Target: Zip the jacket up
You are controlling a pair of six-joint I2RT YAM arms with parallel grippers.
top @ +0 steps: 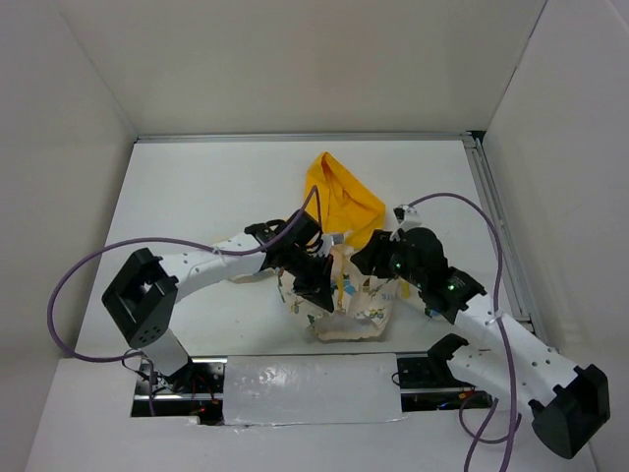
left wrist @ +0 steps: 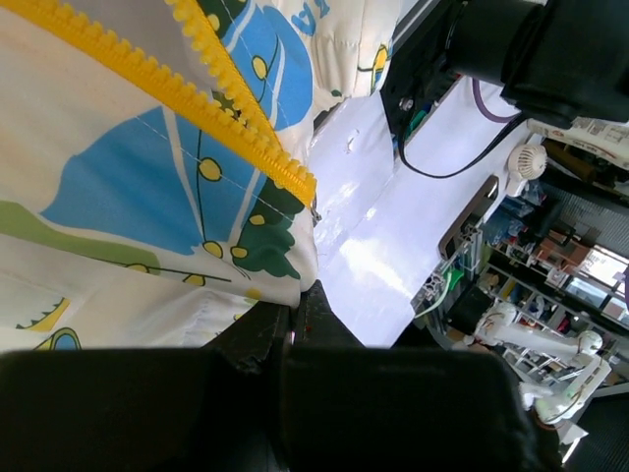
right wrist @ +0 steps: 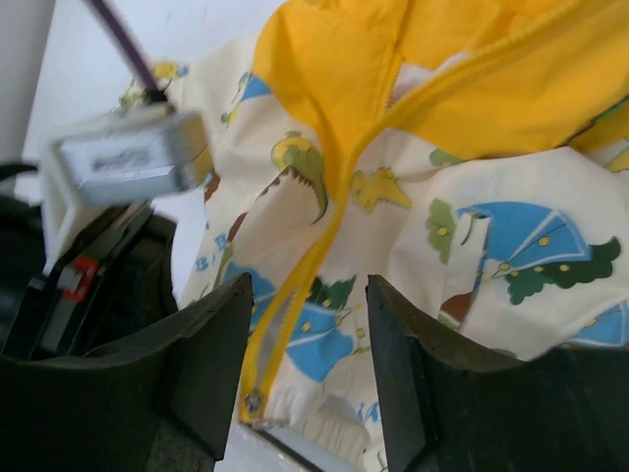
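My right gripper needs to zip up the jacket next, so it needs to grab the metal slider (right wrist: 254,401) at the low end of the yellow zipper (right wrist: 300,295).
The jacket (top: 346,295) lies crumpled in the middle of the table, cream with blue and green prints, its yellow hood (top: 339,197) toward the back. My left gripper (top: 313,287) is shut, pinching the jacket's (left wrist: 147,206) bottom hem beside the yellow zipper strip (left wrist: 231,113). My right gripper (top: 371,261) hovers over the jacket's (right wrist: 511,226) right side. In the right wrist view that gripper (right wrist: 307,364) stands open and empty. The yellow zipper (right wrist: 300,295) runs down between its fingers (right wrist: 211,344), with the metal slider (right wrist: 254,401) at the low end.
White walls enclose the white table (top: 197,197). A rail (top: 496,216) runs along its right edge. The left arm's wrist camera block (right wrist: 128,162) sits close to the right gripper's left finger. Purple cables (top: 88,265) loop off both arms.
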